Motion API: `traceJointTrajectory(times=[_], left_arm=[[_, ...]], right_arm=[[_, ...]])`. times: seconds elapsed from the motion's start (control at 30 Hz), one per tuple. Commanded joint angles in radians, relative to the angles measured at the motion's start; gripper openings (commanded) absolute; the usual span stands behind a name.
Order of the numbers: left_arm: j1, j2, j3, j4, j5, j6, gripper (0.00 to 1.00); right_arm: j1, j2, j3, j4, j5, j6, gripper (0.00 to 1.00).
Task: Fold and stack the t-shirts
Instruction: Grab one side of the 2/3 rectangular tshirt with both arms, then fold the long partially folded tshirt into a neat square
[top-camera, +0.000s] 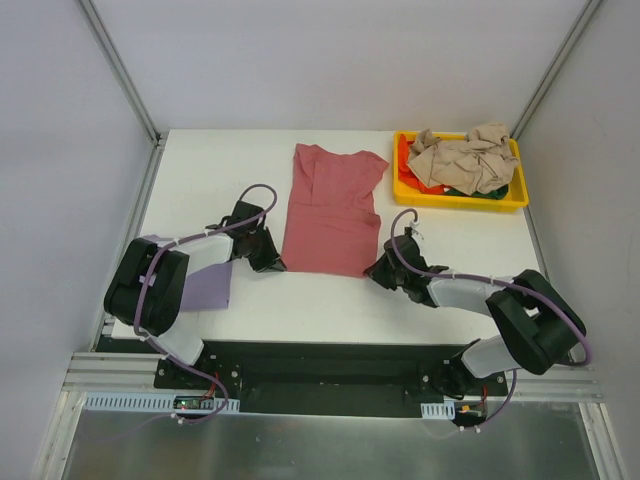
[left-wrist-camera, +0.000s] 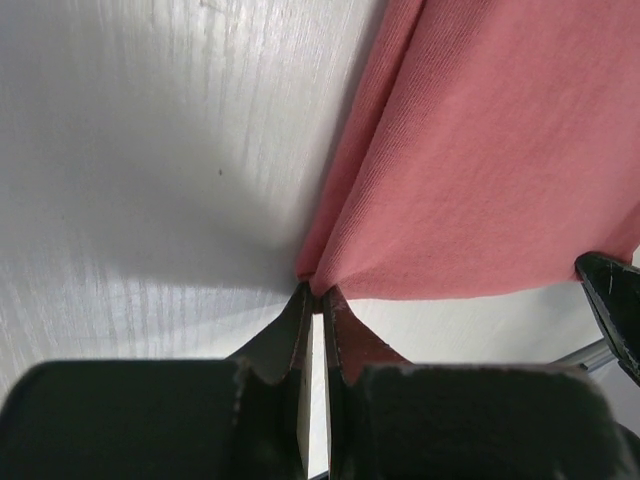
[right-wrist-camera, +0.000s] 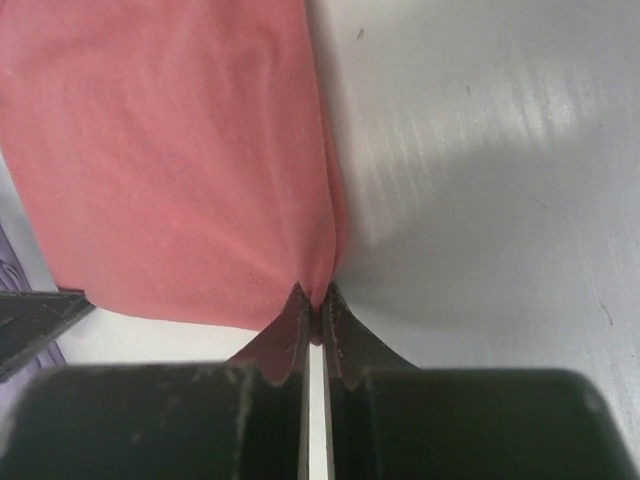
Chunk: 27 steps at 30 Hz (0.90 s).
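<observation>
My right fingers and the t-shirt's pinched corner (top-camera: 362, 271) are at the t-shirt's opposite near edge. My right gripper should keep holding the t-shirt and rise about 7 cm first, then let go of the corner.
A dusty red-pink t-shirt (top-camera: 332, 208) lies folded lengthwise in the middle of the white table (top-camera: 220, 170). My left gripper (top-camera: 275, 263) is shut on its near left corner, seen in the left wrist view (left-wrist-camera: 316, 290) with the cloth (left-wrist-camera: 480, 150) pinched at the tips. My right gripper (top-camera: 372, 271) is shut on its near right corner, seen in the right wrist view (right-wrist-camera: 315, 305) with the cloth (right-wrist-camera: 170, 160) pinched. A folded lavender t-shirt (top-camera: 208, 285) lies at the near left, partly under my left arm. Beige (top-camera: 465, 160), red (top-camera: 408, 160) and dark green (top-camera: 497, 190) t-shirts lie crumpled in the tray.
A yellow plastic tray (top-camera: 455, 200) stands at the far right corner. White walls with metal frame rails enclose the table on the left, back and right.
</observation>
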Motion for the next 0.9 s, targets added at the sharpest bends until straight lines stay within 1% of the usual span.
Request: traceJointTrajectory(times=[0.0,0.07,0.2,0.3,0.37,0.4,0.47,0.53,0.6,0.73,0.87], left_arm=[[-0.010,-0.083,-0.069,-0.030,-0.040,0.007,0.00],[-0.016,-0.158,-0.113,-0.031,-0.045,-0.004,0.00],[-0.027,-0.353,-0.230,-0.047,-0.045,-0.033,0.00],[-0.033,-0.531,-0.297,-0.114,-0.038,-0.054,0.00],[-0.039,-0.666,-0.320,-0.178,-0.046,-0.071,0.00],[-0.041,-0.744,-0.322,-0.227,-0.051,-0.073,0.00],[-0.044,-0.882,-0.313,-0.296,-0.057,-0.079,0.00],[-0.047,-1.005,-0.290,-0.366,-0.072,-0.077,0.00],[-0.048,-1.114,-0.259,-0.418,-0.074,-0.050,0.00],[-0.048,-1.216,-0.190,-0.525,-0.088,-0.017,0.00],[-0.048,-1.263,-0.100,-0.579,-0.095,0.006,0.00]], right_arm=[[0.001,-0.055,-0.033,-0.089,-0.065,-0.160,0.01],[0.003,-0.120,-0.028,-0.118,-0.160,-0.198,0.01],[0.004,-0.251,-0.008,-0.300,-0.323,-0.246,0.01],[0.012,-0.343,-0.001,-0.406,-0.479,-0.264,0.01],[0.021,-0.397,-0.010,-0.434,-0.591,-0.266,0.01],[0.030,-0.420,-0.008,-0.440,-0.671,-0.280,0.01],[0.058,-0.454,0.016,-0.498,-0.757,-0.300,0.01],[0.087,-0.489,0.059,-0.585,-0.796,-0.330,0.01],[0.112,-0.532,0.091,-0.630,-0.831,-0.334,0.01],[0.150,-0.635,0.105,-0.570,-0.937,-0.253,0.01],[0.167,-0.713,0.121,-0.607,-0.928,-0.228,0.01]])
